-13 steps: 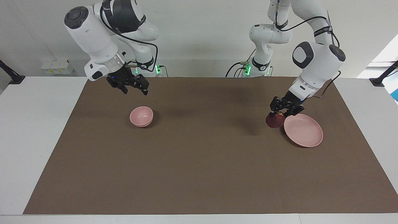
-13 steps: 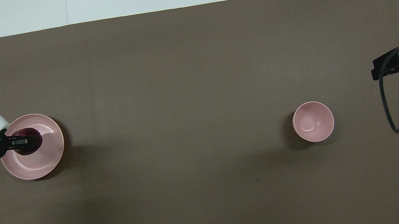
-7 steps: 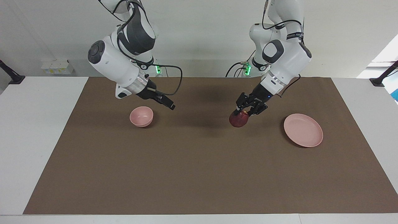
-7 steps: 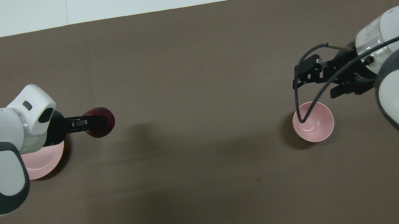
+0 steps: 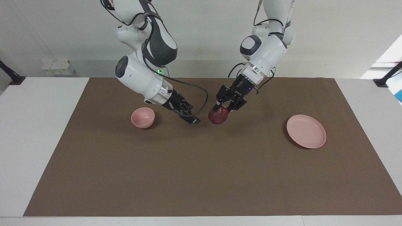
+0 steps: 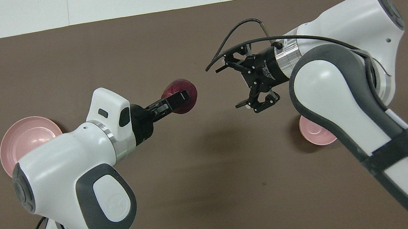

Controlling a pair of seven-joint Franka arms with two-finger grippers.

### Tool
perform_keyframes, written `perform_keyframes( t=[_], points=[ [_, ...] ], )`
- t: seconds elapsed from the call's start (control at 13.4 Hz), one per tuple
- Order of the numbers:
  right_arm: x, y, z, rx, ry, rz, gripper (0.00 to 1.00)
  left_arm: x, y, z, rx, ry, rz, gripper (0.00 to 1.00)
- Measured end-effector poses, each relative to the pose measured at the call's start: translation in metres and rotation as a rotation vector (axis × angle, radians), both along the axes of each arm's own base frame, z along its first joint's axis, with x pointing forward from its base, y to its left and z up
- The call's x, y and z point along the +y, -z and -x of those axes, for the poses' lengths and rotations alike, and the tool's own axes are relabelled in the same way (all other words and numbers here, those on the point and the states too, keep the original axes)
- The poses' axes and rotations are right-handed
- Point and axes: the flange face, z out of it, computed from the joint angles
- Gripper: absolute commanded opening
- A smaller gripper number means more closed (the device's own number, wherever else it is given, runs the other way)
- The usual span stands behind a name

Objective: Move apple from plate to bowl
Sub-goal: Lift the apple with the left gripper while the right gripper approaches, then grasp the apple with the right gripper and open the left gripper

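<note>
My left gripper's fingertips already cover one side of the apple (image 5: 218,116). To move the apple to the bowl, my right gripper next needs to grab its uncovered side.
My left gripper (image 5: 223,109) is shut on the dark red apple (image 5: 218,116), which hangs in the air over the middle of the brown mat; from overhead the apple (image 6: 184,89) shows at the tip of the left gripper (image 6: 179,97). A short gap away, my right gripper (image 5: 191,119) stands open with its fingers spread toward the apple and nothing between them; overhead, the right gripper (image 6: 228,87) faces the fruit. The pale pink plate (image 5: 306,131) lies bare toward the left arm's end. The small pink bowl (image 5: 143,117) sits toward the right arm's end, holding nothing.
A brown mat (image 5: 201,175) covers most of the white table. From overhead the left arm hides part of the plate (image 6: 21,134), and the right arm covers most of the bowl (image 6: 314,134). A black cable loops off the right wrist.
The left arm has carried the apple from beside the plate to over the mat's middle. The right arm has swung from near the bowl toward the apple, still open.
</note>
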Motion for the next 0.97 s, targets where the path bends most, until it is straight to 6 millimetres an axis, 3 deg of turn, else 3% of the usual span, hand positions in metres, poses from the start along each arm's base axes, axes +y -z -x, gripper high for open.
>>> perform_keyframes(
  t=[0.3, 0.6, 0.67, 0.82, 0.89, 0.97],
  points=[
    [0.031, -0.007, 0.002, -0.035, -0.056, 0.026, 1.0, -0.007, -0.001, 0.004, -0.004, 0.006, 0.002, 0.0],
    [0.059, 0.016, -0.005, -0.041, -0.108, 0.064, 1.0, -0.007, -0.001, 0.004, -0.007, 0.003, 0.002, 0.0],
    [0.064, 0.02, -0.007, -0.04, -0.113, 0.065, 0.98, -0.007, -0.001, 0.004, -0.008, 0.002, 0.002, 0.0],
    [0.067, 0.019, -0.009, -0.044, -0.116, 0.063, 0.84, -0.007, -0.001, 0.004, -0.007, 0.001, 0.003, 0.0],
    [0.068, 0.018, -0.01, -0.048, -0.119, 0.062, 0.5, -0.006, -0.002, 0.004, -0.008, -0.005, 0.004, 0.0],
    [0.069, 0.017, -0.009, -0.052, -0.124, 0.061, 0.0, -0.004, -0.002, 0.002, -0.01, -0.011, 0.004, 0.0]
  ],
)
